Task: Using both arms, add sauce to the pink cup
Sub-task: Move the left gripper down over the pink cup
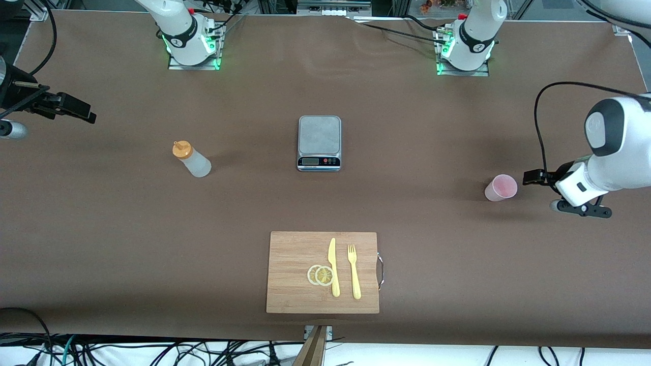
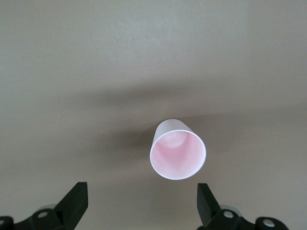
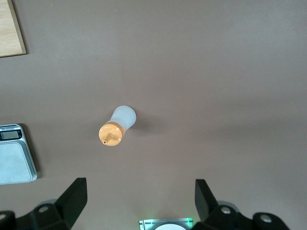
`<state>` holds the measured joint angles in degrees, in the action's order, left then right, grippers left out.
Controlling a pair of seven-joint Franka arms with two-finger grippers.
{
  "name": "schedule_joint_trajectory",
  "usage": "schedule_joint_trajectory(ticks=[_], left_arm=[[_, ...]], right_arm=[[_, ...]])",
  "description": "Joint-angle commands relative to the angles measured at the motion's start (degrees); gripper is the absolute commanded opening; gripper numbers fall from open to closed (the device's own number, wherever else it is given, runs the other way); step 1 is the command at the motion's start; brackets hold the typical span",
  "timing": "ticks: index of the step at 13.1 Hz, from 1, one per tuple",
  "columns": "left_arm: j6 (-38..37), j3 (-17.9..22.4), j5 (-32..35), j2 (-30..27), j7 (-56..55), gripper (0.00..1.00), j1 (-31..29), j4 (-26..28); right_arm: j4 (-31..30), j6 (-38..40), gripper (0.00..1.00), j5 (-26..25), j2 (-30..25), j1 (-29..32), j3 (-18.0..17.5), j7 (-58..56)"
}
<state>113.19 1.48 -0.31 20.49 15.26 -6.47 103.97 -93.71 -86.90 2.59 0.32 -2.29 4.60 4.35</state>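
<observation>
I should next pick up the pink cup by its rim [image 1: 505, 176] with my left gripper, so I can bring it to the kitchen scale [image 1: 320, 143] for the sauce.
The sauce bottle [image 1: 191, 159], whitish with an orange nozzle cap, stands upright toward the right arm's end of the table. In the right wrist view the bottle [image 3: 117, 125] lies well ahead of my right gripper [image 3: 140, 183], which is open and empty. That right gripper [image 1: 84, 112] hangs over the tabletop, inside the edge at its own end. The pink cup [image 1: 501, 187] stands upright toward the left arm's end. My left gripper [image 1: 531, 177] is right beside it, apart from it. Seen from the left wrist, the cup [image 2: 178, 153] sits just ahead of the open, empty left gripper [image 2: 142, 187].
A kitchen scale [image 1: 319, 142] sits mid-table between bottle and cup. Nearer the front camera lies a wooden cutting board [image 1: 295, 254] with a yellow knife [image 1: 333, 267], a yellow fork [image 1: 353, 272] and two lemon slices [image 1: 320, 275].
</observation>
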Motion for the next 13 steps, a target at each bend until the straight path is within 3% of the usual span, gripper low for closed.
schedule_joint_trajectory(ticks=[1, 4, 9, 11, 13], left_arm=[[6.92, -0.08, -1.71, 0.25, 2.05, 1.00, -0.47, 5.16], [11.17, -0.08, -1.80, 0.34, 2.05, 0.99, -0.47, 9.31], [13.37, -0.16, -1.80, 1.83, 2.05, 0.96, -0.38, 10.02], [15.03, -0.16, -1.80, 2.36, 2.05, 0.91, -0.47, 10.63], [17.23, -0.08, -1.80, 2.71, 2.05, 0.80, -0.38, 11.77]], right_arm=[[0.72, 1.64, 0.99, 0.75, -0.23, 0.44, -0.12, 0.40], [0.72, 1.91, 0.99, 0.75, -0.32, 0.44, -0.21, 0.40], [0.72, 2.08, 0.99, 0.75, -0.32, 0.44, -0.12, 0.40], [0.72, 2.26, 0.99, 0.84, -0.32, 0.44, -0.12, 0.40], [0.89, 2.61, 0.99, 1.01, -0.32, 0.44, -0.21, 0.40]])
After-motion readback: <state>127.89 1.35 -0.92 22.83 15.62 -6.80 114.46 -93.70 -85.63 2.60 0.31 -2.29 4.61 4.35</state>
